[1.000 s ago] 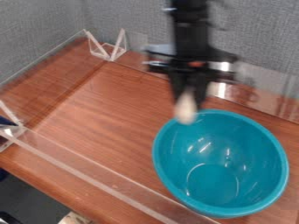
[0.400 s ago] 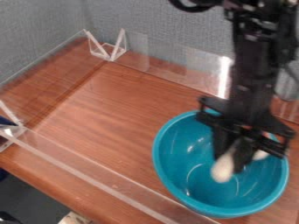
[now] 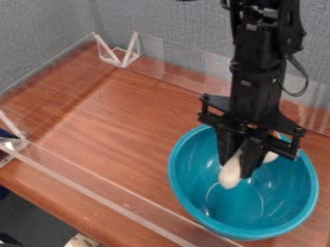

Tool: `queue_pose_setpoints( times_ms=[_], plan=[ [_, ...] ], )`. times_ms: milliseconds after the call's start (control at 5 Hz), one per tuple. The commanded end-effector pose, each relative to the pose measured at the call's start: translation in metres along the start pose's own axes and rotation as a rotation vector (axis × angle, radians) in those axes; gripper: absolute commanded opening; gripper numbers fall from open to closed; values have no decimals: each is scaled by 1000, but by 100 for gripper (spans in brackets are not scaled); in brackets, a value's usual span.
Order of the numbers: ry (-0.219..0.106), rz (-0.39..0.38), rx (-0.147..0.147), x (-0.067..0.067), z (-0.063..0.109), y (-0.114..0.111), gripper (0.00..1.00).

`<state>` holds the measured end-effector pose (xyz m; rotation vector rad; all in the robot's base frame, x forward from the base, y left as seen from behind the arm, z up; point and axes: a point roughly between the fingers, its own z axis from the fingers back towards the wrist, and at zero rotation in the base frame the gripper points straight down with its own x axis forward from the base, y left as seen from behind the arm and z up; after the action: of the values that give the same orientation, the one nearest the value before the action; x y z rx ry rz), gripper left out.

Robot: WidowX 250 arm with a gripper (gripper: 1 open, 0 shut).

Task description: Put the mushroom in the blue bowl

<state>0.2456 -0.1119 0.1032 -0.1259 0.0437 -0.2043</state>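
Observation:
The mushroom's cream-white stem (image 3: 230, 175) is inside the blue bowl's rim, over its inside bottom. The mushroom would land in the blue bowl, so it is time to open my gripper now.
The blue bowl (image 3: 206, 203) stands on the wooden table at the lower right, large, glossy and teal. My gripper (image 3: 240, 164) points straight down inside the bowl's rim, shut on the mushroom (image 3: 231, 176). Only the cream-white stem shows below the fingers; part of the cap shows behind them. The mushroom hangs over the bowl's inner floor, and I cannot tell whether it touches the bottom.
A clear acrylic wall (image 3: 91, 188) runs along the table's front edge, with another along the back (image 3: 168, 66). White bracket stands sit at the back left (image 3: 125, 53) and the left edge (image 3: 11, 140). Bare wood (image 3: 103, 121) lies left of the bowl.
My gripper has carried the mushroom from above the bowl's far rim over to the bowl and lowered it inside. It stayed shut on the mushroom throughout.

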Motion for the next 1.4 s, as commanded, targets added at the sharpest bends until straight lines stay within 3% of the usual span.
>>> queue_pose_setpoints(
  times_ms=[0,600,800,1200],
  plan=[
    [-43,8,-5,4,8,2,0],
    [-34,16,-2,4,-2,4,0],
    [-32,22,-1,5,-3,5,100],
    [-30,38,7,7,-4,3,100]
  ],
)
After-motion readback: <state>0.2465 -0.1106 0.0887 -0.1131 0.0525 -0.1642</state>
